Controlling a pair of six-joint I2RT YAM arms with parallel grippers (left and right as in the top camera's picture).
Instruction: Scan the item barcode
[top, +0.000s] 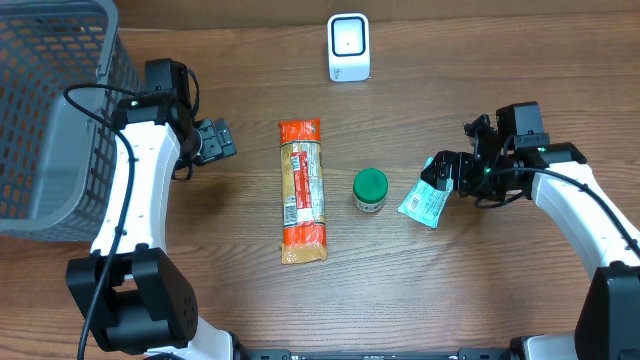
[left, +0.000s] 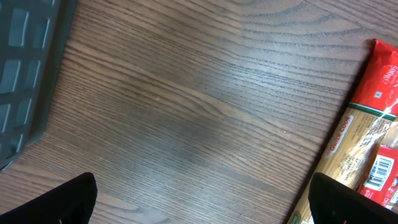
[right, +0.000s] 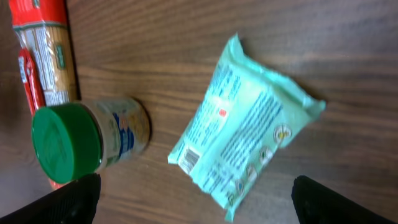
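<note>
My right gripper grabs the teal packet by its end away from the barcode next, to leave the barcode (top: 412, 203) uncovered to scan.
A teal packet (top: 424, 203) lies flat on the wooden table, its small barcode (right: 188, 158) facing up in the right wrist view. My right gripper (top: 445, 172) hovers just right of it, open, and the packet (right: 245, 134) shows between the spread fingertips (right: 78, 199) without being held. A white scanner (top: 348, 47) stands at the back centre. My left gripper (top: 215, 140) is open over bare wood left of the pasta pack (top: 302, 190), nothing between its fingers (left: 62, 202).
A green-lidded jar (top: 369, 189) stands between the pasta pack and the teal packet, close to the right gripper's left finger. A grey mesh basket (top: 50, 110) fills the far left, beside the left arm.
</note>
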